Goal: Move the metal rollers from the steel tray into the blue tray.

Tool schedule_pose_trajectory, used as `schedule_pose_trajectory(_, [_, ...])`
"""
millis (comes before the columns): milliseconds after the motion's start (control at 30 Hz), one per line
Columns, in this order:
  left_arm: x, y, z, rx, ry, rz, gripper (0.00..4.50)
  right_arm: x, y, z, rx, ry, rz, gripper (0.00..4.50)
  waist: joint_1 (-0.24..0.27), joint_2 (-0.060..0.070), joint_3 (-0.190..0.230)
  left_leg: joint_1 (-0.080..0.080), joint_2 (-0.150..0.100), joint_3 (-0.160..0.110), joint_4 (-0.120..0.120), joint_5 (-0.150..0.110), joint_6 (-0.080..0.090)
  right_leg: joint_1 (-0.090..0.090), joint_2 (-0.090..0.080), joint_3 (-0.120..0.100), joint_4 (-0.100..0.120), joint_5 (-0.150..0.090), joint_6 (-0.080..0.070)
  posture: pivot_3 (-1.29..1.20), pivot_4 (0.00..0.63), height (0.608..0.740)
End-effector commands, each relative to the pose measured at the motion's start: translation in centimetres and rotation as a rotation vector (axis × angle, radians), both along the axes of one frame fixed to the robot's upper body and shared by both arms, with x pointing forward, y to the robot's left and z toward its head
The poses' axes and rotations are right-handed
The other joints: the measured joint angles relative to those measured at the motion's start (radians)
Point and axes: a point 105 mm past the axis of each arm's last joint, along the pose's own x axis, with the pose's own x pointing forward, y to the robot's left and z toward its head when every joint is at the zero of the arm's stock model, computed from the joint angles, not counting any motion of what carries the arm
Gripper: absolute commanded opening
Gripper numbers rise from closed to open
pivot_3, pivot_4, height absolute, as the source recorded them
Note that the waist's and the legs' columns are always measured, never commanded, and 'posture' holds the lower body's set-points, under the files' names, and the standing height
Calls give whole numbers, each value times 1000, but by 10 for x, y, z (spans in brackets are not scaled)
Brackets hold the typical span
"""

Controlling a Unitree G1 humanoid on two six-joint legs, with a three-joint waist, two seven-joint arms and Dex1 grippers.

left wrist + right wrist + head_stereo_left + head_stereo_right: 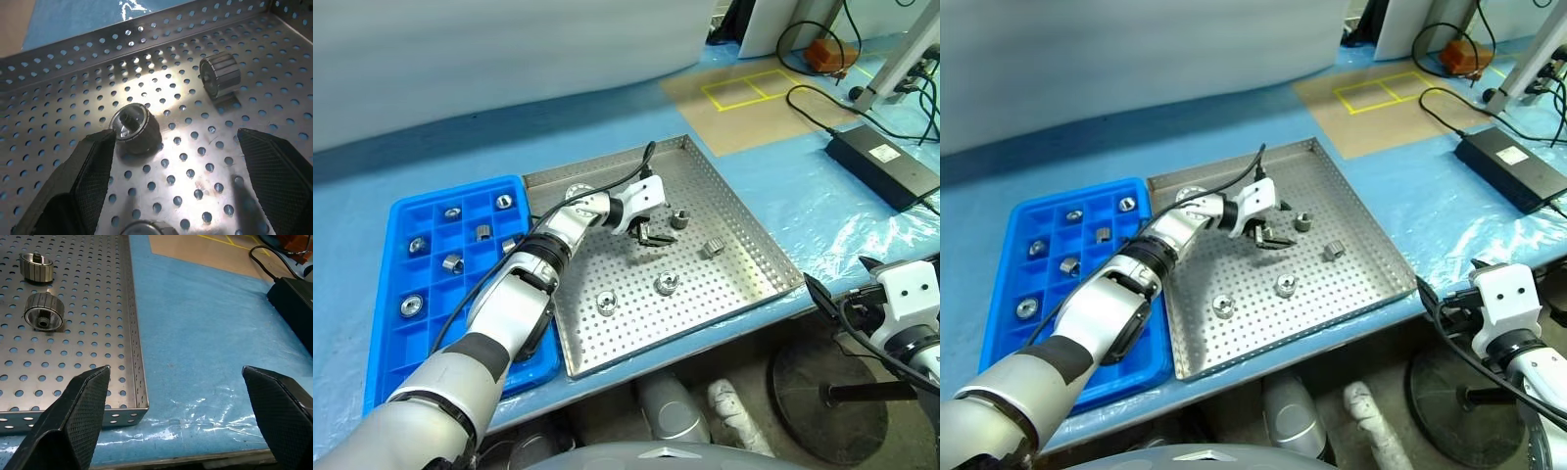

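Observation:
The nearest upright roller is still below my fingers, so closing now would miss. My left gripper should lower about 4 cm toward the nearest roller first, then close.
The steel tray lies at the middle of the blue table top with several metal rollers scattered on its perforated floor. My left gripper hovers open just over the tray's middle. In the left wrist view one roller lies close by one of the fingers, and another roller lies farther off. The blue tray sits beside the steel tray on the left, with several rollers in its compartments. My right gripper is open and empty off the steel tray's near right corner.
A black power brick with cables lies on the table at the far right. Yellow tape squares mark a brown board behind the steel tray. A round black stand base stands on the floor below the table's front edge.

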Motion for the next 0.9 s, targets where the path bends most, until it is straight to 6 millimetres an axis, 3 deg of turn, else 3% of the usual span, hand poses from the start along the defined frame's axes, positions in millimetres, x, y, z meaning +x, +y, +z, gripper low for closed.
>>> schedule_pose_trajectory(33, [16, 12, 21, -39, -40, 92, 4176, 1, 0, 7, -33, -28, 10, 4500, 0, 0, 0, -1, 0, -2, 2, 0, 0, 1, 0, -2, 0, 0, 0, -825, 150, 740])
schedule_pose_trajectory(267, [13, 36, 2, 25, 21, 106, 4176, 8, -1, 5, -51, -18, 38, 4500, 1, 0, 0, -3, -1, -9, 8, -1, 0, 5, -2, -7, 0, 0, 0, -784, 150, 740])
schedule_pose_trajectory(633, [11, 31, -27, -33, 198, 228, 4176, 29, 0, -3, -51, -20, 84, 4500, 4, 1, 0, -5, -9, -11, 9, -3, 9, 5, -11, -9, 1, 3, -5, -722, 150, 740])
schedule_pose_trajectory(800, [15, 25, -28, -78, 240, 277, 4176, 34, 5, -13, -61, -4, 104, 4500, 6, 1, 0, -7, -10, -11, 10, -4, 11, 6, -11, -9, 1, 3, -5, -701, 150, 740])
schedule_pose_trajectory(900, [20, 27, -27, -89, 219, 321, 3624, 36, 7, -13, -64, -8, 107, 4500, 5, 1, 0, -6, -10, -11, 10, -4, 11, 6, -11, -9, 1, 2, -4, -697, 150, 740])
